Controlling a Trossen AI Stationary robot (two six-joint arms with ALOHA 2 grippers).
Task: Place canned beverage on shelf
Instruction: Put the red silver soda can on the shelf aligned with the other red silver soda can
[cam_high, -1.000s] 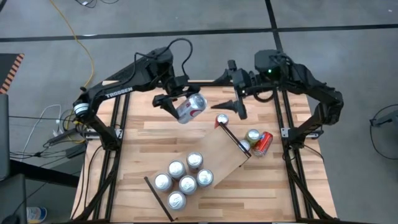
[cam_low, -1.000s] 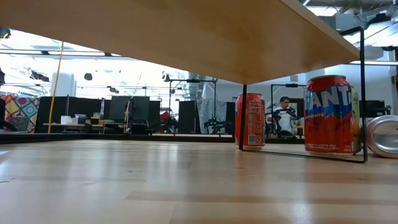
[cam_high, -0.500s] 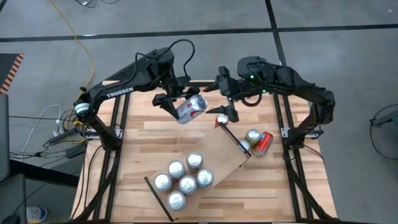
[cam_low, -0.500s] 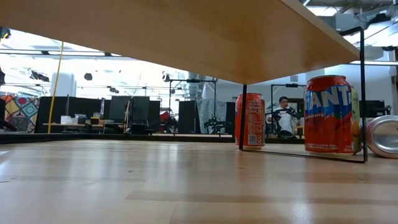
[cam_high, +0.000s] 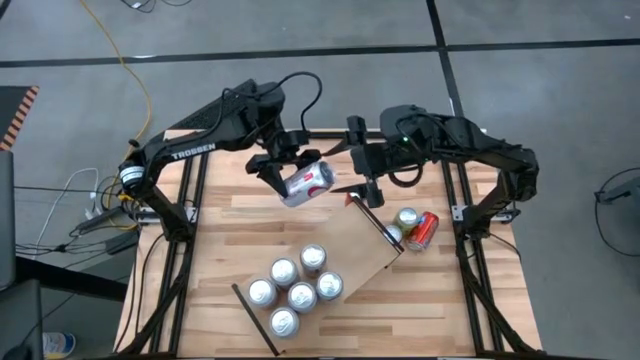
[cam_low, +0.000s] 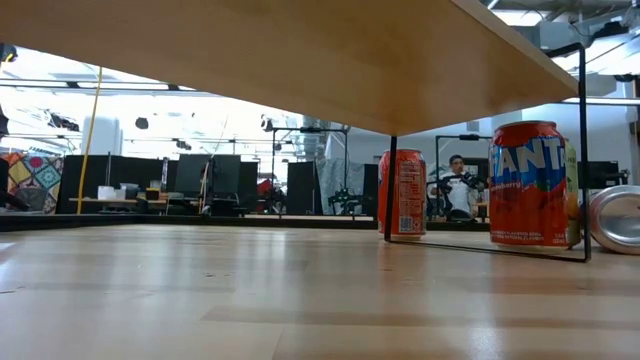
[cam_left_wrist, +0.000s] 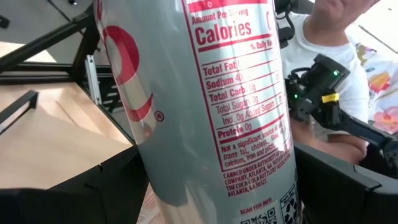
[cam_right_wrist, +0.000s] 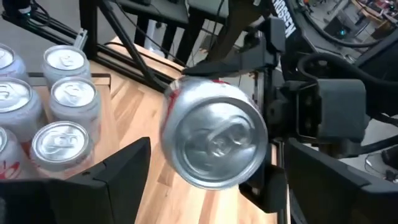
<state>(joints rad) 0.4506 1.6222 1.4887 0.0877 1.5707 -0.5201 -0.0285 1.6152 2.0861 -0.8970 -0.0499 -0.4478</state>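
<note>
I need to move my right gripper toward the can before I close it on the can, because the silver can's top end (cam_high: 326, 174) (cam_right_wrist: 217, 143) is just beyond my right gripper's open fingers.
My left gripper (cam_high: 290, 165) is shut on a silver can with red markings (cam_high: 307, 182) above the table's far middle. The can fills the left wrist view (cam_left_wrist: 205, 106). My right gripper (cam_high: 360, 186) is open just to the right of the can's top end, which faces it in the right wrist view (cam_right_wrist: 214, 143); its fingers (cam_right_wrist: 118, 168) do not touch the can. The pale wood shelf (cam_high: 345, 250) lies slantwise on the table. Several silver cans (cam_high: 298, 285) stand on its near-left part. My left gripper pinches the can's side wall (cam_left_wrist: 155, 186) between its two fingers (cam_left_wrist: 112, 186), which lie across the can. The fingers come slanting down from the far left. The can is lifted clear of the table and tilted almost level, its top end (cam_right_wrist: 214, 143) toward the right arm.
Beside the shelf's right end are a standing can (cam_high: 407, 218) and a red can on its side (cam_high: 422, 230). In the low view, orange cans (cam_low: 528, 185) stand beyond the shelf's underside (cam_low: 300, 60). A person (cam_left_wrist: 336, 50) sits beyond the table.
My right gripper has gone toward the table's left and a little toward its near edge, up to the held can's top end, and now covers the can that stood at the shelf's far end. My left gripper has moved the can slightly nearer.
</note>
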